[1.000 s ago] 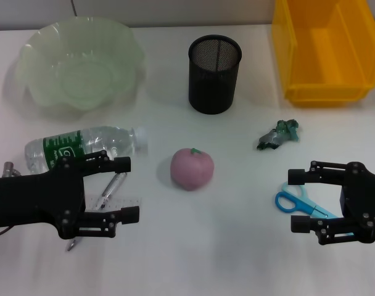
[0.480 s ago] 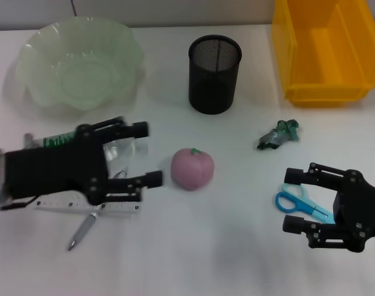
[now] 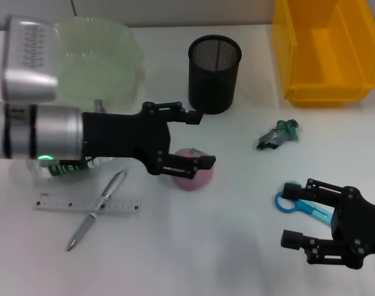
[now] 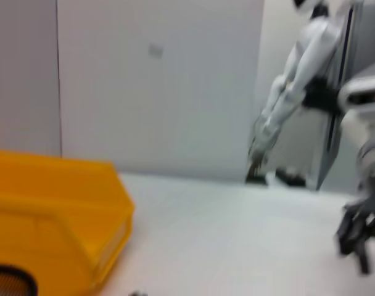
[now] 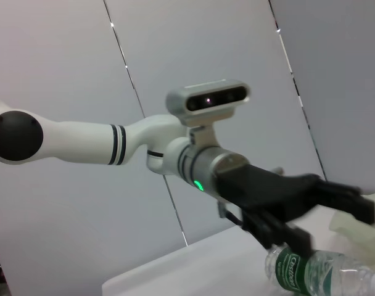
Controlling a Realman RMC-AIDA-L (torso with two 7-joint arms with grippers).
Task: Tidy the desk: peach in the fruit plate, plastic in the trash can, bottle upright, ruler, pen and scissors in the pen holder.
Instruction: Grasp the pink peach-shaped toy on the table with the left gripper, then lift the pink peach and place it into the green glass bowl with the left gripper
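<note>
My left gripper needs to move about 5 cm across, toward the pink peach (image 3: 189, 177), and about 2 cm lower before it closes on the peach, because the gripper's fingers are above the peach.
The pink peach (image 3: 189, 177) lies mid-table, partly covered by my open left gripper (image 3: 201, 139), whose fingers reach over it with nothing held. The bottle (image 3: 63, 168) lies on its side, mostly hidden under the left arm; the right wrist view shows the bottle (image 5: 311, 271) too. A clear ruler (image 3: 89, 205) lies near the front left with the pen (image 3: 98, 208) across it. Blue scissors (image 3: 298, 202) lie beside my open, empty right gripper (image 3: 288, 214). Crumpled plastic (image 3: 278, 134) sits right of centre. At the back stand the green fruit plate (image 3: 101, 68), the black mesh pen holder (image 3: 214, 74) and the yellow trash can (image 3: 326, 52).
The left arm's body stretches across the left half of the table, in front of the fruit plate. In the left wrist view the yellow trash can (image 4: 52, 209) fills the near side, and my right gripper (image 4: 357, 240) shows farther off.
My left arm has swept right and back from over the bottle and ruler to the peach, uncovering ruler and pen. The right gripper has drifted slightly toward the front edge.
</note>
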